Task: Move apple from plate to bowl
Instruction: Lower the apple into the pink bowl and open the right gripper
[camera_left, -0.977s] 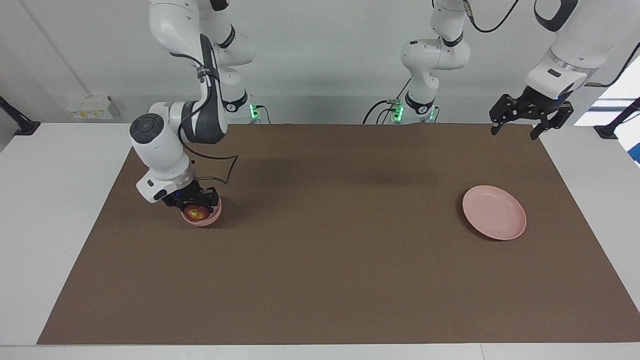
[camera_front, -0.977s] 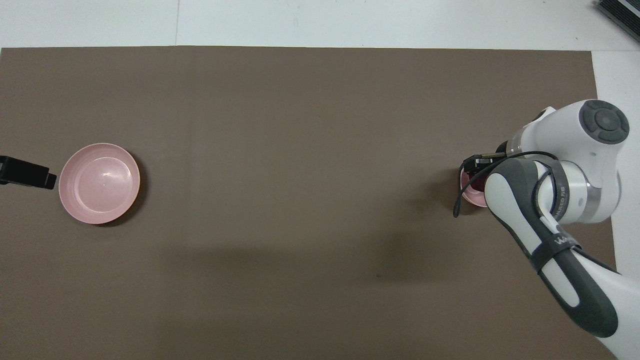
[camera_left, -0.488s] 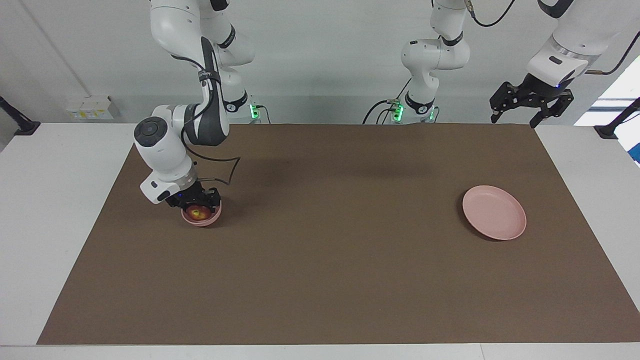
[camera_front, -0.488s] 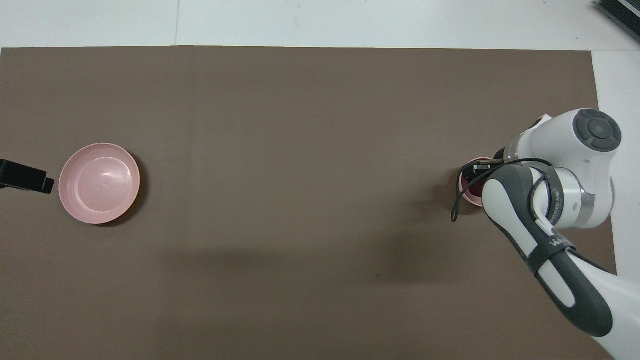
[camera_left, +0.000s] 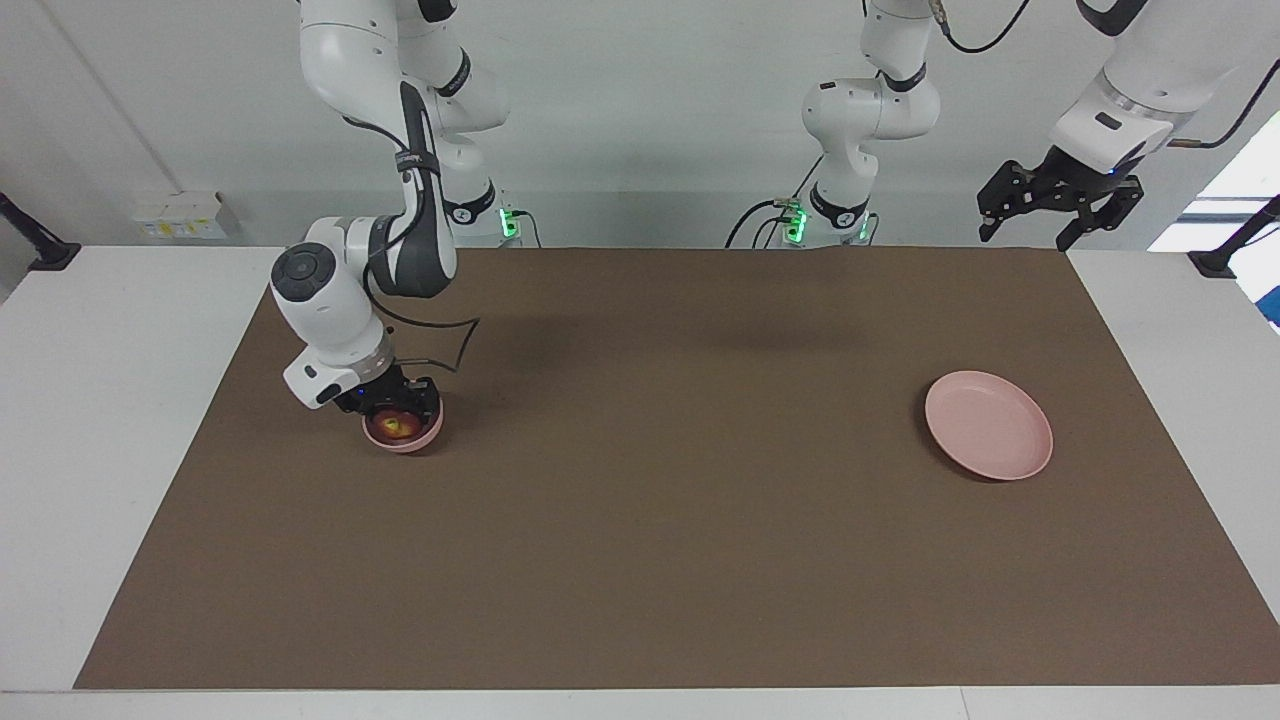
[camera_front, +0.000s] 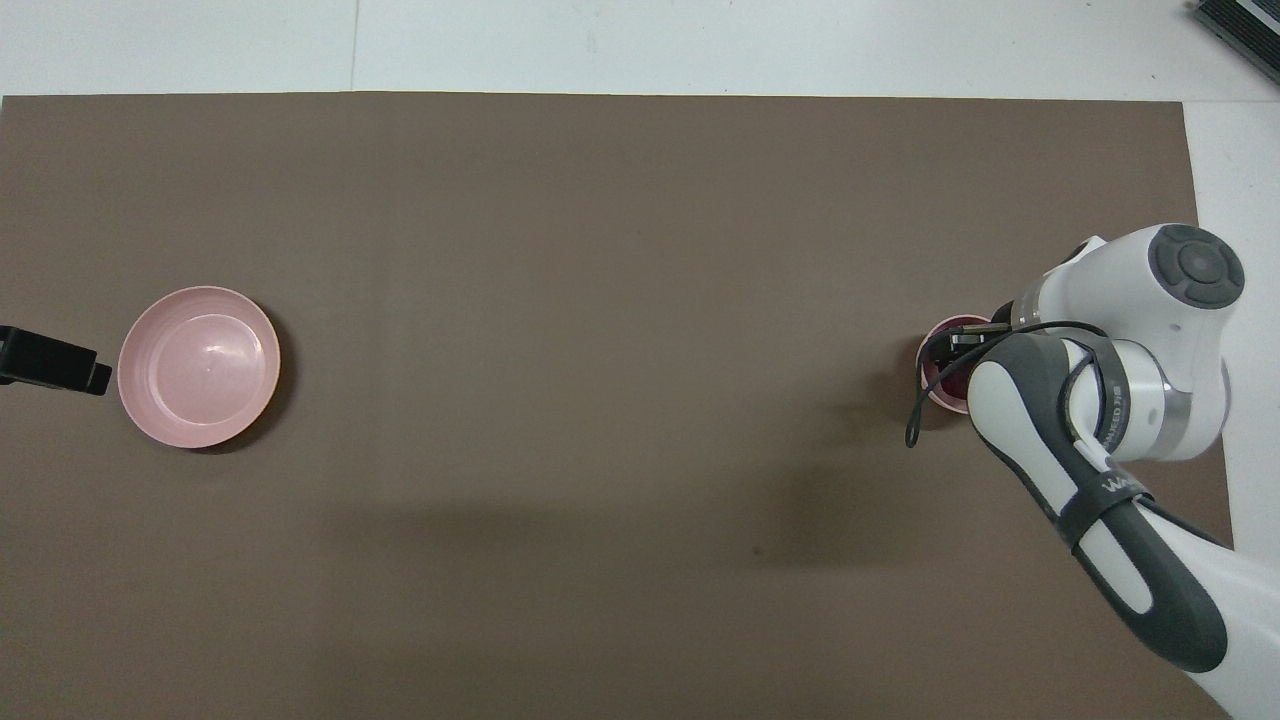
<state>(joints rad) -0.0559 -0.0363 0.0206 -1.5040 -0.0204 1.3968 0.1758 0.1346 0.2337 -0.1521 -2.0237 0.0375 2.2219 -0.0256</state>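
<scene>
The dark red apple (camera_front: 957, 382) sits inside the pink rim (camera_front: 948, 322) and would rest in the bowl, so my right gripper lets go next.
The dark red apple (camera_left: 399, 426) with a yellowish patch lies in the small deep pink bowl (camera_left: 408, 440) at the right arm's end of the mat. My right gripper (camera_left: 392, 408) is right over the bowl, down at the apple. In the overhead view the right arm covers most of the bowl (camera_front: 926, 366), and only part of the apple shows there. The flat pink plate (camera_left: 988, 425) lies bare at the left arm's end and also shows in the overhead view (camera_front: 198, 366). My left gripper (camera_left: 1025, 240) is open and empty, raised high over the mat's corner by its base.
A brown mat (camera_left: 660, 480) covers the table, with white table edge around it. A black cable loops from the right wrist beside the bowl. Only a tip of the left gripper (camera_front: 50, 365) shows beside the plate in the overhead view.
My left gripper has barely moved. The right arm has shifted slightly above the bowl, and the apple stays in the bowl.
</scene>
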